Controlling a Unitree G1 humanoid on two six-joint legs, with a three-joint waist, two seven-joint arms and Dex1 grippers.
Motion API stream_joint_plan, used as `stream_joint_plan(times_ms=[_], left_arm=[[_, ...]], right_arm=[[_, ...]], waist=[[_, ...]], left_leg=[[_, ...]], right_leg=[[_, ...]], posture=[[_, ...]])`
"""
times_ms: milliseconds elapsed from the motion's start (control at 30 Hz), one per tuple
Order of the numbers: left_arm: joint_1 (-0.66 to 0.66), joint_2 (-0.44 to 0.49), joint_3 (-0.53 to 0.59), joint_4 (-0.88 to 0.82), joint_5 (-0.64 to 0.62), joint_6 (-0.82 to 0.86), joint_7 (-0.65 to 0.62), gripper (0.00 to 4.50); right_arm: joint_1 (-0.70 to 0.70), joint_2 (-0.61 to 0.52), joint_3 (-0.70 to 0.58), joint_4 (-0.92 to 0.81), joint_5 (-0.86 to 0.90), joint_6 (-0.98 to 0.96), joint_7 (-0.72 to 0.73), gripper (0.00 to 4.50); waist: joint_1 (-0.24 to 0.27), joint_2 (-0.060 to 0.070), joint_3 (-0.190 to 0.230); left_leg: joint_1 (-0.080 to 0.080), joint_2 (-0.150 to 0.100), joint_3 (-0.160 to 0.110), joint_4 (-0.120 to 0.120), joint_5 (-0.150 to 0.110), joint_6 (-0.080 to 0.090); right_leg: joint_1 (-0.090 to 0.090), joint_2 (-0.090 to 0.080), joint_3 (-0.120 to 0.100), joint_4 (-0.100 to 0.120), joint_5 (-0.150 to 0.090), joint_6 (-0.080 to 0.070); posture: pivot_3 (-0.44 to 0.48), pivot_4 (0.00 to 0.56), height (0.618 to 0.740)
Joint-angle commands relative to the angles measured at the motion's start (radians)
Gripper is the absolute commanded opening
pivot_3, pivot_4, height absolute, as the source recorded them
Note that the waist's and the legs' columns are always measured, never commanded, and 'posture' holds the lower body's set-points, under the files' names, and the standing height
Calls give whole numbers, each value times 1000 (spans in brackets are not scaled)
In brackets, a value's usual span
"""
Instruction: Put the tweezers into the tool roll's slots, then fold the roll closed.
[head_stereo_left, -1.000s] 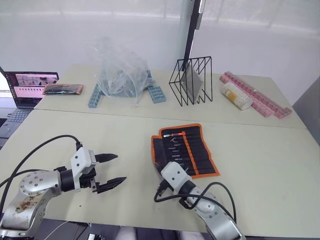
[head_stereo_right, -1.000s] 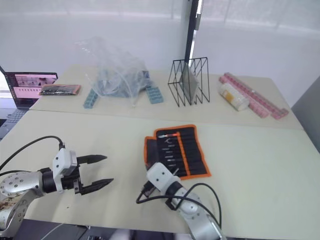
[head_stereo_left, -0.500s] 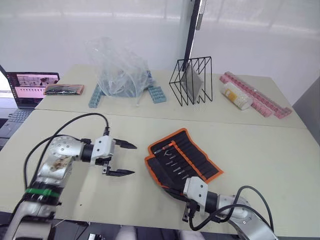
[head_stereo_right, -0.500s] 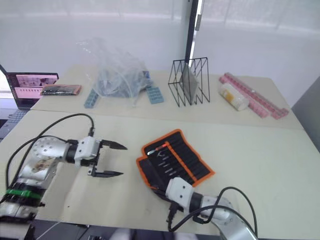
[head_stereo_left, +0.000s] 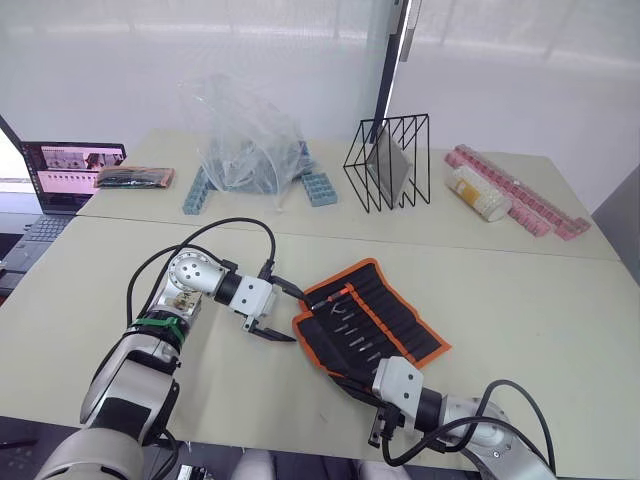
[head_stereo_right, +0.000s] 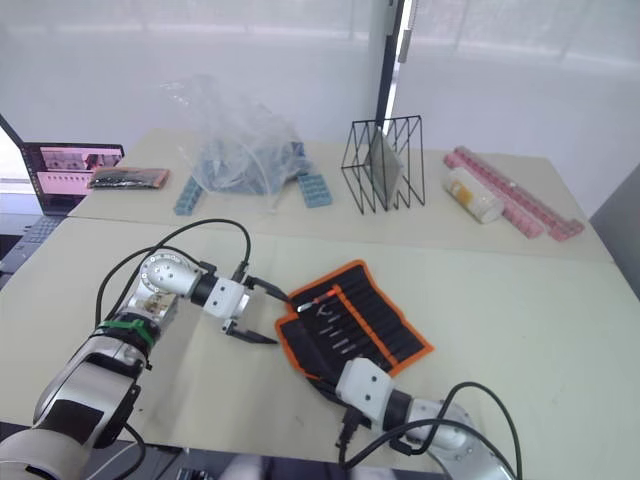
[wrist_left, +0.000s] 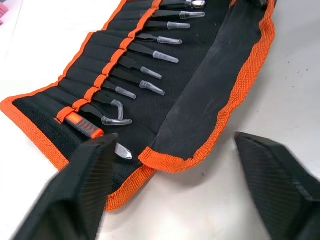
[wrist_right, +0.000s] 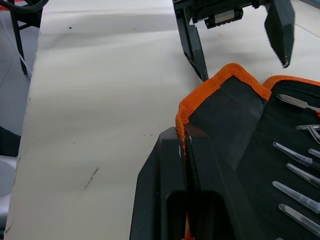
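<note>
I will next pinch the tool roll's near flap with my left gripper by its orange edge (wrist_left: 167, 162), next to the orange-handled tool (wrist_left: 82, 127). The flap should then fold over the tweezers' tips.
The tool roll (head_stereo_left: 375, 322) lies open on the table, black with orange edging. Several tweezers (wrist_left: 150, 52) with clear tip caps sit in its slots (wrist_left: 107, 70), beside an orange-handled tool (wrist_left: 82, 127). My right gripper (wrist_right: 184, 137) is shut on the orange edge of the roll's near flap (wrist_left: 220, 75), which is lifted and held out away from the inner face, leaving the tool tips uncovered. My left gripper (head_stereo_left: 291, 315) is open at the roll's left corner, one finger on each side of it, and appears as the left gripper (wrist_right: 243, 69) in the right wrist view.
At the back stand a black wire rack (head_stereo_left: 388, 165), a clear plastic bag (head_stereo_left: 245, 140) over blue blocks (head_stereo_left: 318, 188), pink strips (head_stereo_left: 515, 200) and a pale cylinder (head_stereo_left: 475, 193). A laptop (head_stereo_left: 70, 170) and a flat dark pouch (head_stereo_left: 135, 177) lie far left.
My left gripper has swung right, up to the roll's left corner. My right gripper has pulled the roll's near edge, turning the roll and raising its flap.
</note>
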Motion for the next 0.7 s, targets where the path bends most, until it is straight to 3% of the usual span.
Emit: stream_joint_plan(times_ms=[33,267,500,700], left_arm=[[-22,7,-33,-2,-55,-22,-4,2325],[-6,41,-107,-25,-98,-38,-4,12],[55,130,-159,-143,-147,31,-4,12],[164,271,-143,-473,-250,375,-4,12]], right_arm=[[10,-3,-10,-49,-2,1,-9,0],[16,-9,-11,-52,-5,2,-16,0],[9,6,-96,-52,83,83,-39,0],[-14,23,-164,-66,263,235,-23,0]], waist=[[0,0,0],[0,0,0],[0,0,0],[-2,0,0]], left_leg=[[0,0,0,0,0,0],[0,0,0,0,0,0],[1,0,0,1,0,0],[1,1,0,1,0,0]], right_leg=[[0,0,0,0,0,0],[0,0,0,1,0,0],[0,0,0,3,0,0],[0,0,0,4,0,0]], posture=[[0,150,720],[0,150,720],[0,150,720],[0,150,720]])
